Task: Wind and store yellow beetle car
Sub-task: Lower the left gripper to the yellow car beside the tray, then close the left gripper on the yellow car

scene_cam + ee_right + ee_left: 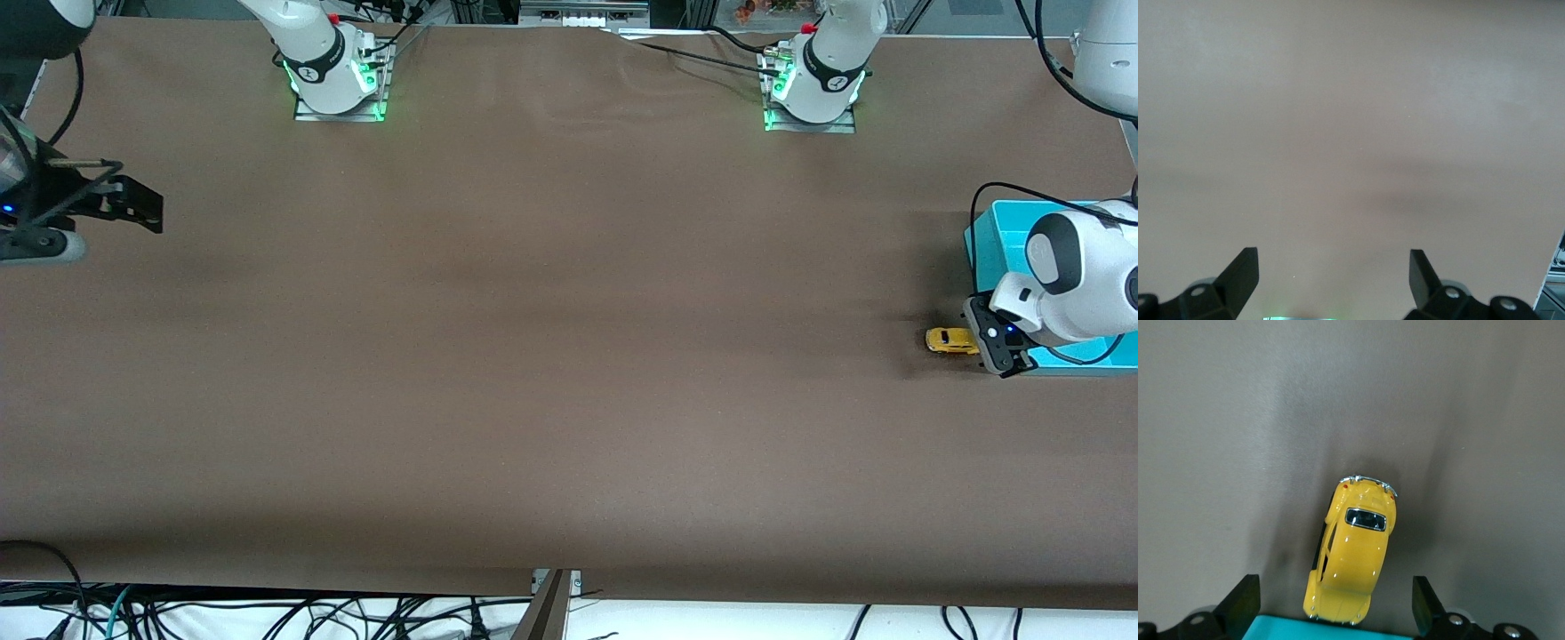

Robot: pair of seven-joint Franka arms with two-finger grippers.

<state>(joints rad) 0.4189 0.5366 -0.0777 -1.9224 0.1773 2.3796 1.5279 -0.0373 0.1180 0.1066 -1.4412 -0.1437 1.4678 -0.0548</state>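
The left gripper grips the yellow beetle car by its hood end (1341,603) next, to store the car in the teal bin (1318,629).
The yellow beetle car (949,340) stands on the brown table beside the teal bin (1005,222), on the side toward the right arm's end. In the left wrist view the car (1355,553) lies lengthwise between the two fingers, one end at the bin's edge (1311,630). My left gripper (1000,345) (1335,600) is open and empty, over the bin's edge and that end of the car, touching neither. My right gripper (133,203) (1333,273) is open and empty over bare table at the right arm's end, where that arm waits.
The teal bin stands at the left arm's end of the table. Both arm bases (338,80) (813,89) stand along the table edge farthest from the front camera. Brown table (551,311) spreads between them.
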